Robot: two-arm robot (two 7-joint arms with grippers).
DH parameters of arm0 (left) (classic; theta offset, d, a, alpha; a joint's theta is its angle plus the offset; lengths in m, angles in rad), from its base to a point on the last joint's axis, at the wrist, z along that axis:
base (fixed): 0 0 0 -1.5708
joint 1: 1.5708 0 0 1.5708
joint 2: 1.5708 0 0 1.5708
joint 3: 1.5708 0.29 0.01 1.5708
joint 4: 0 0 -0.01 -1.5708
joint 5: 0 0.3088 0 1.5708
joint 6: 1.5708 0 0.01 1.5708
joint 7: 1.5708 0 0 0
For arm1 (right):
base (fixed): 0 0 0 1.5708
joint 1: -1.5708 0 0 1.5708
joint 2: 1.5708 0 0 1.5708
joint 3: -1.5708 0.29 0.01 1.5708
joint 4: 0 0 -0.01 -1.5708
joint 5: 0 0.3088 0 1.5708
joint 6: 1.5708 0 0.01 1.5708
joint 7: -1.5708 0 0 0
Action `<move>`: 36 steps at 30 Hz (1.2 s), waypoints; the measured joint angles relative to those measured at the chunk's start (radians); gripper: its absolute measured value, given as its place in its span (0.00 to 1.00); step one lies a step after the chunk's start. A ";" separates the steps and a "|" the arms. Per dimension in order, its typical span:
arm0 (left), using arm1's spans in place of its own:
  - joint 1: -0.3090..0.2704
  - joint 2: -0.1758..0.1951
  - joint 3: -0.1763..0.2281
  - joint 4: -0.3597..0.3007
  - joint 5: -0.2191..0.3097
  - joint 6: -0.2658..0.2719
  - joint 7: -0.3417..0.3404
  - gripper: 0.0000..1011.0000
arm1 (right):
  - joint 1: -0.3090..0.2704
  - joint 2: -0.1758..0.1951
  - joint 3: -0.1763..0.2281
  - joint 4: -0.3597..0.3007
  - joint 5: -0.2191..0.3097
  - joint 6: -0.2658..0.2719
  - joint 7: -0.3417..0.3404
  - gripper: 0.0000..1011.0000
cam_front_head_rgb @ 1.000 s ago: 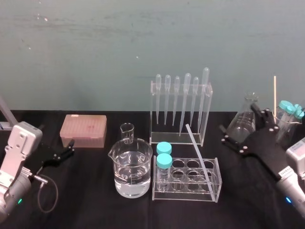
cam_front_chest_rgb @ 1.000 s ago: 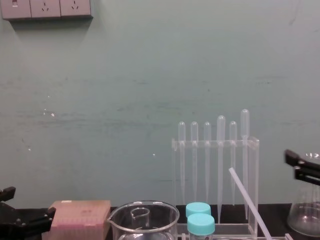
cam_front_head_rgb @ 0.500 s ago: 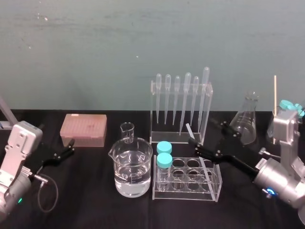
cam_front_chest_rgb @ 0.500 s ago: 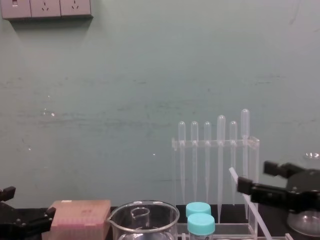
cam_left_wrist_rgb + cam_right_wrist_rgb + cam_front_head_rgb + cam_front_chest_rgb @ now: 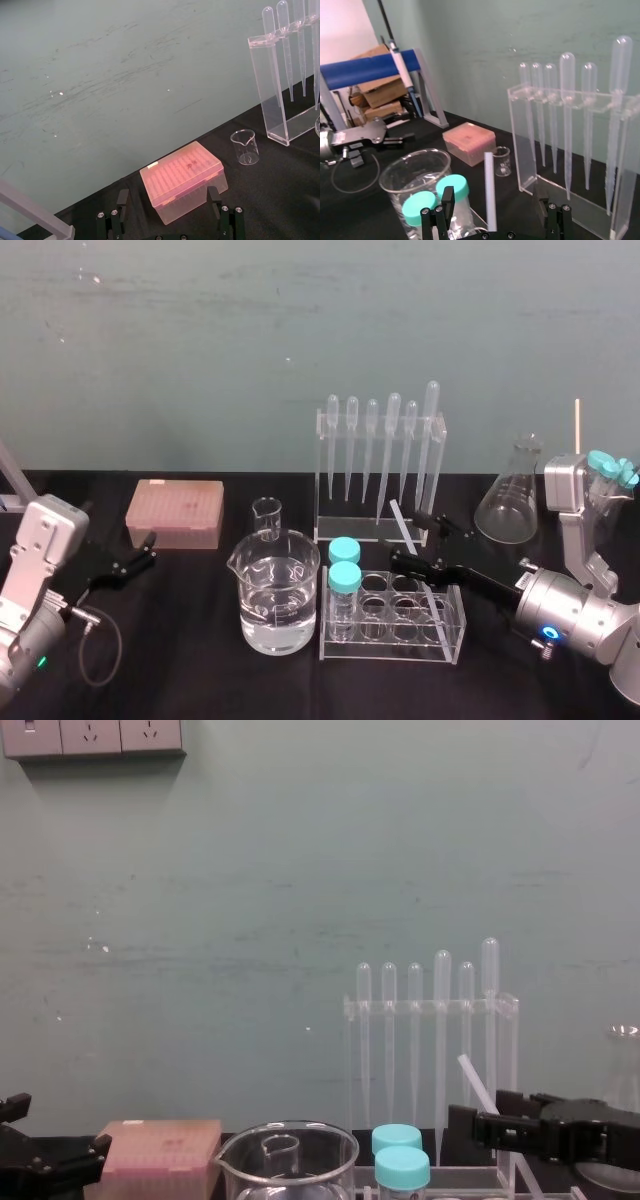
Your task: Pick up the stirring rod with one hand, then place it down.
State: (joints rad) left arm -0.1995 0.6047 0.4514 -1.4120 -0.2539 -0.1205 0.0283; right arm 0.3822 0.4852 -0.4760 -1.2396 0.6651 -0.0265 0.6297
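I need to grab the stirring rod by its upper part with my right gripper next, because the rod's lower part stands inside the clear tube rack.
The stirring rod is a thin translucent-white stick that leans tilted in the clear tube rack, its upper end toward the pipette stand. My right gripper reaches in from the right and stands open around the rod's upper part. In the right wrist view the rod rises between the two black fingers with a gap on each side, the gripper not touching it. The chest view has the rod running between the right gripper's fingers. My left gripper rests open at the far left.
A beaker of water and two teal-capped tubes stand left of the rod. The pipette stand is just behind it. A small beaker, a pink tip box and a conical flask stand farther off.
My right arm has swung in from the far right toward the tube rack, and its open fingers now straddle the rod's upper part. The left arm has not moved.
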 joint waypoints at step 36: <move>0.000 0.000 0.000 0.000 0.000 0.000 0.000 0.99 | 0.004 -0.004 0.004 0.008 -0.004 0.015 -0.007 0.55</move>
State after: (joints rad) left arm -0.1995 0.6047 0.4514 -1.4120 -0.2539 -0.1206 0.0283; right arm 0.3861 0.4812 -0.4717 -1.2313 0.6607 -0.0112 0.6232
